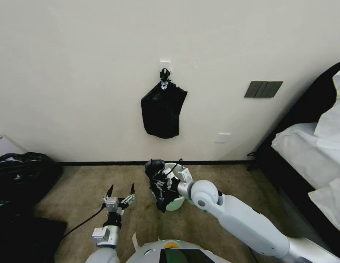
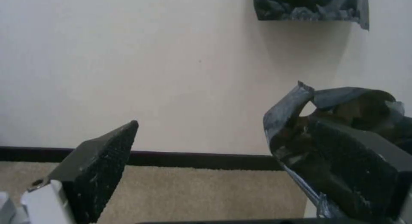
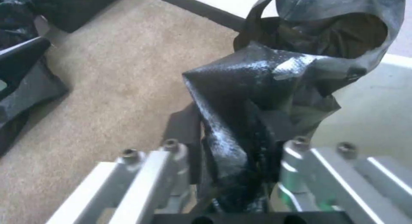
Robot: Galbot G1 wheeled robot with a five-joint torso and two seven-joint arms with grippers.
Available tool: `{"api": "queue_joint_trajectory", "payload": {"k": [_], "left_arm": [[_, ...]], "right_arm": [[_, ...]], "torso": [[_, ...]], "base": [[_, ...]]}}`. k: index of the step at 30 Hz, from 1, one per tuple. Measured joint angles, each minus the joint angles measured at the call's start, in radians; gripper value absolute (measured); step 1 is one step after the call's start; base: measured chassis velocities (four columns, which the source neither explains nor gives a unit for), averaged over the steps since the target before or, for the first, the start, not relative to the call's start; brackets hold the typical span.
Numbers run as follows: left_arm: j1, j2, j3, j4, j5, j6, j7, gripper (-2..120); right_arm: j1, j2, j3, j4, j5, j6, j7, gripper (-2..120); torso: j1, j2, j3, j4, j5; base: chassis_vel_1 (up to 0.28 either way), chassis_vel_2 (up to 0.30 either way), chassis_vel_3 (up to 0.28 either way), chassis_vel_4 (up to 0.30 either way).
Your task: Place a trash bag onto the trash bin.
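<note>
I next need to use my left gripper to pinch the trash bag (image 1: pixel 157 174) by the fold at its open rim, which stands out while the rest hangs slack and bunched.
The black crinkly trash bag (image 1: pixel 157 174) hangs bunched over the near-left side of the small cream-white trash bin (image 1: pixel 176 204) on the carpet by the wall. My right gripper (image 1: pixel 161 187) reaches in from the right and is shut on the bag (image 3: pixel 257 79); its jaws (image 3: pixel 234 130) pinch a twisted fold, with the bin's pale wall (image 3: pixel 378 101) just beside. My left gripper (image 1: pixel 121 190) hovers open to the left of the bin, a short gap away, holding nothing. Between its spread fingers (image 2: pixel 103 172) the bag (image 2: pixel 296 121) shows close to one pad.
A flat black bag bundle (image 1: pixel 163 109) hangs from a wall hook above the bin. Bulky black sacks (image 1: pixel 22 175) lie on the floor at the left. A bed with white linen (image 1: pixel 312 146) stands at the right. Open carpet (image 1: pixel 86 182) lies in front.
</note>
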Motion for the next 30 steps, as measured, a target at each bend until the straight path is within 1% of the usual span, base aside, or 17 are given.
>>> {"api": "queue_joint_trajectory", "payload": {"k": [1, 2, 3, 5, 6, 9, 11, 12, 15, 17, 20, 21, 23, 25, 28, 29, 30], "left_arm": [[-0.001, 0.001, 0.003, 0.0, 0.0, 0.003, 0.0, 100], [-0.003, 0.002, 0.005, -0.001, 0.0, 0.006, -0.001, 100], [-0.003, 0.002, 0.005, -0.001, 0.0, 0.006, -0.001, 100], [-0.009, 0.006, 0.014, -0.001, 0.0, 0.015, -0.002, 100], [-0.012, 0.008, 0.018, -0.002, 0.0, 0.019, -0.003, 100], [-0.02, 0.015, 0.027, -0.005, -0.001, 0.033, -0.006, 100], [-0.04, 0.029, 0.049, -0.009, -0.001, 0.062, -0.012, 100], [-0.04, 0.029, 0.049, -0.009, -0.001, 0.062, -0.012, 100], [-0.073, 0.049, 0.09, -0.011, -0.003, 0.106, -0.023, 100], [-0.083, 0.054, 0.101, -0.011, -0.004, 0.117, -0.025, 100], [-0.133, 0.08, 0.16, -0.012, -0.022, 0.184, -0.043, 100], [-0.133, 0.08, 0.16, -0.012, -0.022, 0.184, -0.043, 100], [-0.179, 0.101, 0.214, -0.006, -0.046, 0.247, -0.069, 100], [-0.187, 0.105, 0.223, -0.004, -0.05, 0.257, -0.072, 100], [-0.242, 0.118, 0.289, 0.011, -0.075, 0.339, -0.11, 100], [-0.242, 0.118, 0.289, 0.011, -0.075, 0.339, -0.11, 100], [-0.26, 0.118, 0.305, 0.014, -0.085, 0.372, -0.127, 100]], "right_arm": [[-0.002, 0.0, 0.001, 0.002, 0.0, 0.0, 0.001, 20], [-0.004, -0.001, 0.003, 0.003, 0.0, 0.0, 0.002, 17], [-0.004, -0.001, 0.003, 0.003, 0.0, 0.0, 0.002, 17], [-0.01, -0.003, 0.009, 0.009, -0.001, 0.0, 0.004, 8], [-0.014, -0.004, 0.014, 0.013, -0.001, 0.0, 0.006, 7], [-0.023, -0.004, 0.027, 0.023, 0.0, 0.001, 0.014, 6], [-0.043, -0.008, 0.058, 0.038, 0.001, 0.001, 0.028, 6], [-0.043, -0.008, 0.058, 0.038, 0.001, 0.001, 0.028, 6], [-0.071, -0.021, 0.1, 0.051, 0.003, 0.002, 0.037, 5], [-0.078, -0.024, 0.108, 0.054, 0.004, 0.002, 0.038, 5], [-0.1, -0.035, 0.132, 0.064, 0.004, 0.002, 0.039, 6], [-0.1, -0.035, 0.132, 0.064, 0.004, 0.002, 0.039, 6], [-0.108, -0.038, 0.139, 0.069, 0.005, 0.002, 0.04, 6], [-0.109, -0.037, 0.14, 0.069, 0.005, 0.002, 0.041, 6], [-0.114, -0.03, 0.139, 0.068, 0.005, 0.002, 0.043, 5], [-0.114, -0.03, 0.139, 0.068, 0.005, 0.002, 0.043, 5], [-0.115, -0.028, 0.137, 0.068, 0.005, 0.002, 0.043, 5]], "torso": [[0.0, 0.0, 0.0, -0.0001, 0.0001], [0.0, 0.0, 0.0, -0.0001, 0.0001], [0.0, 0.0, 0.0, -0.0001, 0.0001], [0.0, 0.0, 0.0, 0.0, 0.0], [0.0, 0.0, 0.0, -0.0001, 0.0], [0.0, 0.0, 0.0, 0.0, 0.0001], [0.0, 0.0, 0.0, 0.0, 0.0], [0.0, 0.0, 0.0, 0.0, 0.0], [0.0, 0.0, 0.0, -0.0001, 0.0001], [0.0, 0.0, 0.0, -0.0001, 0.0], [0.0, 0.0, 0.0, -0.0002, 0.0], [0.0, 0.0, 0.0, -0.0002, 0.0], [0.0, 0.0, 0.0, -0.0002, 0.0001], [0.0, 0.0, 0.0, -0.0001, 0.0], [0.0, 0.0, 0.0, -0.0001, 0.0], [0.0, 0.0, 0.0, -0.0001, 0.0], [0.0, 0.0, 0.0, -0.0001, 0.0]], "base": [[0.0, 0.0, 0.0, 0.0], [0.0, 0.0, 0.0, 0.0], [0.0, 0.0, 0.0, 0.0], [0.0, 0.0, 0.0, 0.0], [0.0, 0.0, 0.0, 0.0], [0.0, 0.0, 0.0, 0.0], [0.0, 0.0, 0.0, 0.0], [0.0, 0.0, 0.0, 0.0], [0.0, 0.0, 0.0, 0.0], [0.0, 0.0, 0.0, 0.0], [0.0, 0.0, 0.0, 0.0], [0.0, 0.0, 0.0, 0.0], [0.0, 0.0, 0.0, 0.0], [0.0, 0.0, 0.0, 0.0], [0.0, 0.0, 0.0, 0.0], [0.0, 0.0, 0.0, 0.0], [0.0, 0.0, 0.0, 0.0]]}}
